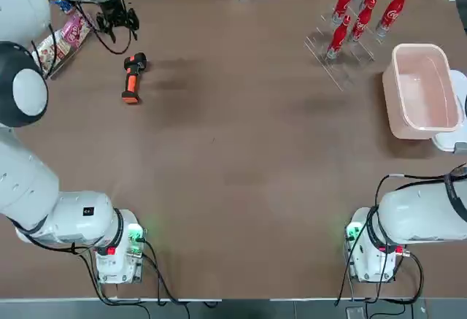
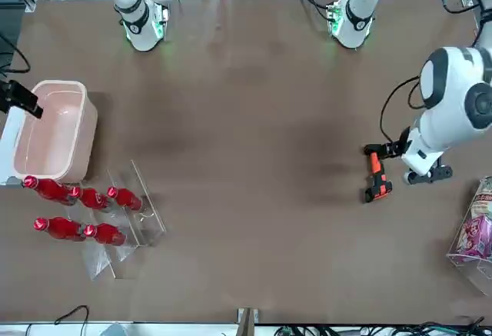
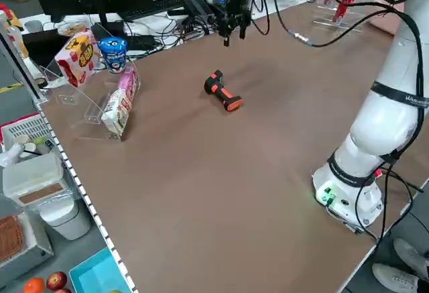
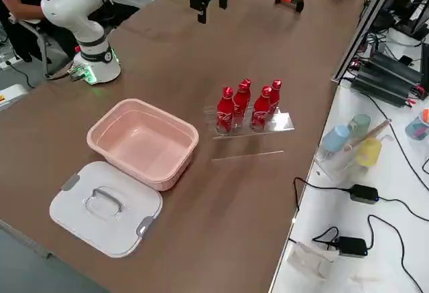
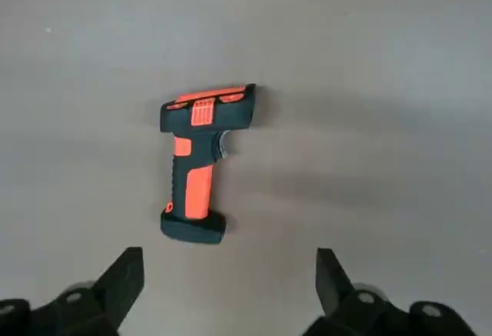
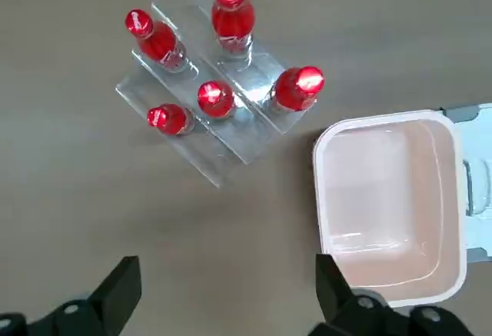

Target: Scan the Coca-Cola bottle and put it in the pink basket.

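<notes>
The left gripper grabs the scanner by its orange and black handle point(image 5: 195, 186) next, which is slim while the scanner's head point(image 5: 207, 110) is wide and bulky.
Five red Coca-Cola bottles point(image 1: 361, 20) stand upright in a clear acrylic rack point(image 6: 231, 132) at the far right of the table. The empty pink basket point(image 1: 423, 89) sits just beside the rack, nearer the robot. An orange and black hand scanner point(image 1: 133, 77) lies flat at the far left. My left gripper point(image 5: 228, 263) hovers open just beyond the scanner, holding nothing. My right gripper point(image 6: 227, 274) is open and empty, held high over the table with the bottles point(image 6: 219, 98) and the basket point(image 6: 388, 197) below it.
A white lid point(image 4: 104, 206) with a handle lies next to the basket on its outer side. A clear stand with snack packs point(image 1: 62, 38) sits at the far left edge. Cables run along the far table edge.
</notes>
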